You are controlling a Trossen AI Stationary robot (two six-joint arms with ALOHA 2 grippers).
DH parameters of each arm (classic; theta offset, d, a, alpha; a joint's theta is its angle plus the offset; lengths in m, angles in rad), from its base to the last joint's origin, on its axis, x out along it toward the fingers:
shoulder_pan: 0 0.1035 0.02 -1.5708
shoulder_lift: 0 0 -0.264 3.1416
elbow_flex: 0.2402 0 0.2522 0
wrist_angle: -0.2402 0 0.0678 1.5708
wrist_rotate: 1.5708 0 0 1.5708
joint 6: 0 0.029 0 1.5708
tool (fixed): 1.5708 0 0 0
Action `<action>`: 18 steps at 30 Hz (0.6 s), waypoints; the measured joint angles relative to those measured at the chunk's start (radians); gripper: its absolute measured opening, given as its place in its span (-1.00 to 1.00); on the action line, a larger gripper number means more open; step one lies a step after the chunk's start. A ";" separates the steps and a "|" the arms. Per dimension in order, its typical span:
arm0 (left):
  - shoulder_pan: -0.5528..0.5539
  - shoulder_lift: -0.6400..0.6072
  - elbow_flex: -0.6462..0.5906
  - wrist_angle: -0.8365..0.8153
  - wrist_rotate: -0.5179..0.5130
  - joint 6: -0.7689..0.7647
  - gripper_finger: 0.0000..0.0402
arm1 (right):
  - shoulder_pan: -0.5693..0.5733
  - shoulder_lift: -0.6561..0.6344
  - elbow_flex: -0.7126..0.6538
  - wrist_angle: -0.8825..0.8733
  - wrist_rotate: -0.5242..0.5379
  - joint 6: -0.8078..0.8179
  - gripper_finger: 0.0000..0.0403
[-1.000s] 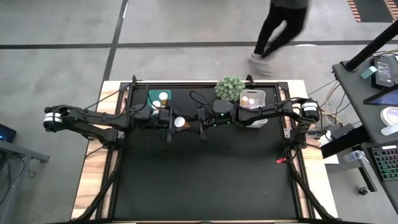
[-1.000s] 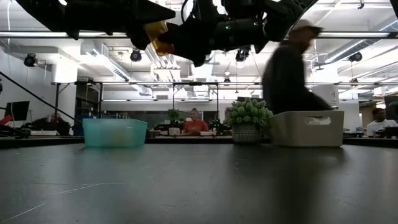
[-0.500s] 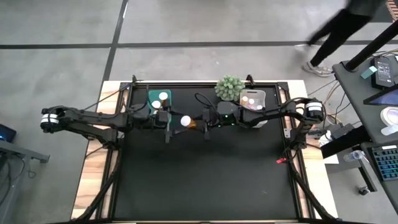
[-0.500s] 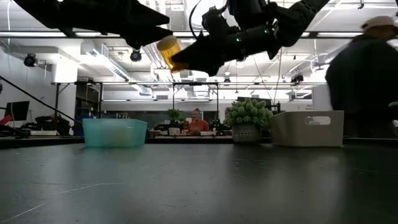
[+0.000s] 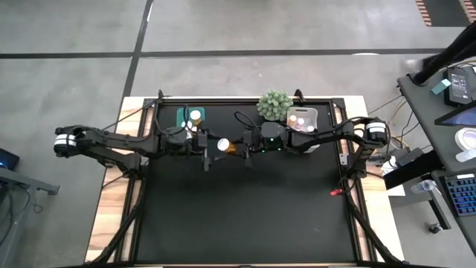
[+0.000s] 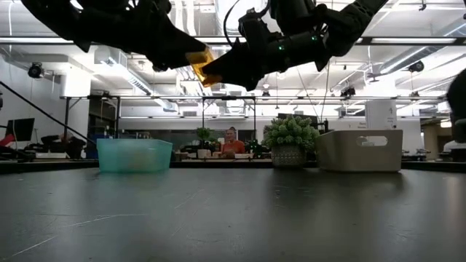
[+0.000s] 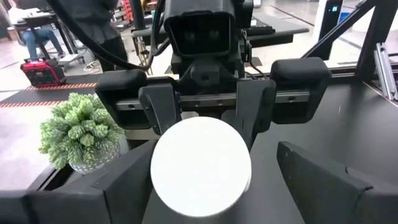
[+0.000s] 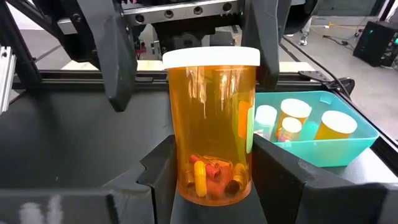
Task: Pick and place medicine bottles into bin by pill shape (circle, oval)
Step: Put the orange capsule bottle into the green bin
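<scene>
Next, my left gripper grabs the amber medicine bottle by its white end with the cap (image 5: 223, 145), to sort the bottle into the teal bin (image 5: 181, 115).
An amber medicine bottle (image 8: 212, 124) with a white cap (image 7: 201, 163) is in the air over the table's far middle; it also shows in the high view (image 5: 223, 145) and the low view (image 6: 202, 65). My right gripper (image 5: 242, 147) is shut on it from the table's right. My left gripper (image 5: 208, 147) is open and faces it from the left. Its fingers (image 7: 121, 186) stand on either side of the cap; I cannot tell whether they touch it. Coloured pills lie inside the bottle at its bottom end (image 8: 211, 174). My right gripper pinches the bottle's body near its bottom end (image 8: 211, 183) between its two fingers (image 8: 283, 171). The fingers come about level from the table's right and lie along the bottle. The bottle is lifted clear, high above the table, lying nearly level with its cap toward the table's left.
A teal bin (image 5: 183, 117) at the far left holds several white-capped bottles (image 8: 292, 121). A white bin (image 5: 316, 119) at the far right holds bottles (image 5: 297, 117). A spiky green plant ball (image 5: 274, 104) stands between them. The black table top (image 5: 245, 216) lies nearer.
My right gripper has gone a little toward the table's right and down with the bottle, tipping it nearer level. My left gripper has gone toward the table's right and down, so that its open fingers now stand around the bottle's cap.
</scene>
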 joint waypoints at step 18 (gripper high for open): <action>0.000 0.000 0.000 0.002 -0.019 0.000 -0.09 | 0.000 0.000 0.000 -0.001 -0.002 0.009 -0.14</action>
